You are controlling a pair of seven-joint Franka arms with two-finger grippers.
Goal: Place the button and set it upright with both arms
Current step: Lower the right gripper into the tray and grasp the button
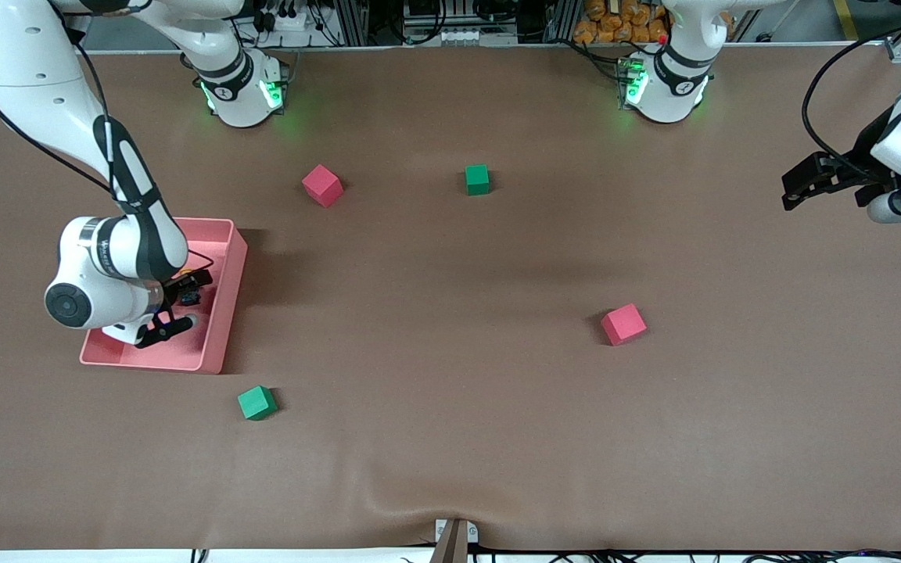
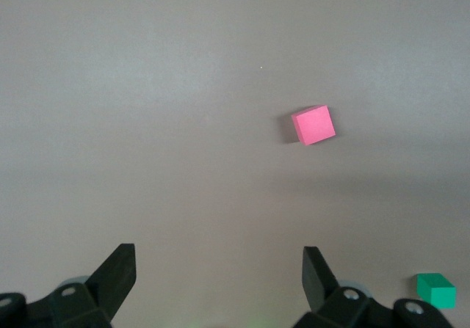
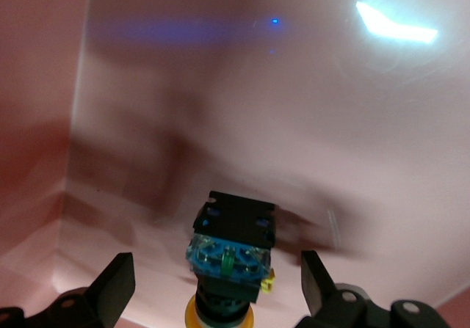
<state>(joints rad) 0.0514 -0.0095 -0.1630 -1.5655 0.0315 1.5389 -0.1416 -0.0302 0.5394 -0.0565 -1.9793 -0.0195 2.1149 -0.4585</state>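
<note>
My right gripper grips the button by its black body next, to stand it upright. That leaves the button's blue terminal end free.
The button, with an orange cap, a black body and a blue terminal end, lies on the floor of the pink tray at the right arm's end of the table. My right gripper is down inside the tray, open, with one finger on each side of the button and a gap showing on both sides. From the front, the button is a small dark shape beside the right gripper. My left gripper waits open and empty, raised over the left arm's end of the table. The left gripper looks down on the mat with a red cube and a green cube on it.
The pink tray is shallow with raised walls. There are two red cubes and two green cubes scattered on the brown mat. The left wrist view shows a red cube and a green cube.
</note>
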